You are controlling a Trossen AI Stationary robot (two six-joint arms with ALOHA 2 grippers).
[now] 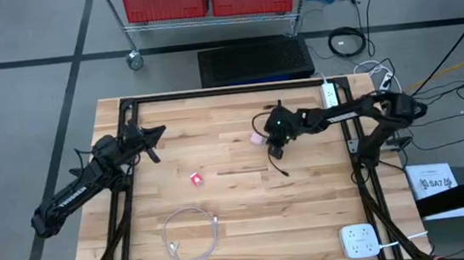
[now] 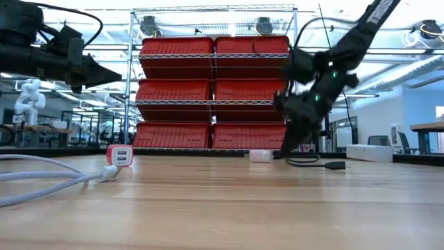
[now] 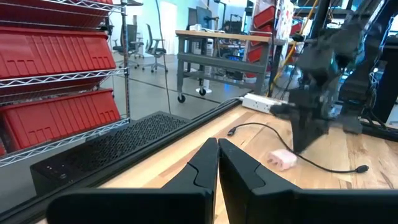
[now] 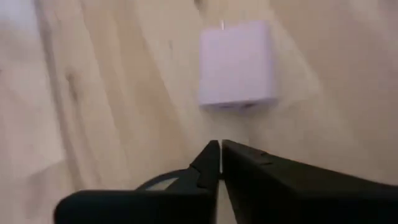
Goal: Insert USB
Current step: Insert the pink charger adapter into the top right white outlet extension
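Observation:
The right gripper grabs the pink charger block by its sides next, so its metal prongs stay free to enter the power strip.
A pale pink charger block (image 1: 258,139) (image 4: 237,62) lies flat on the wooden table near its middle. A short black USB cable (image 1: 282,166) (image 3: 323,165) lies beside it, one plug (image 2: 335,165) resting on the wood. My right gripper (image 1: 275,150) (image 4: 221,148) is shut and points down, its tips low at the table right next to the block and the cable (image 2: 288,151). My left gripper (image 1: 157,135) (image 3: 217,146) is shut and hovers above the table's left side, away from all of this. My right gripper comes from above with shut fingers right at the black cable beside the pink block. Whether it touches the cable or the table cannot be told; its own wrist view shows nothing between the fingers.
A small red charger (image 1: 197,179) (image 2: 119,155) sits left of centre. A looped white cable (image 1: 193,234) lies toward the near edge, a white adapter (image 1: 362,241) at the near right corner, and a power strip (image 1: 328,95) at the far right. Red bins on a wire rack stand beyond the far edge.

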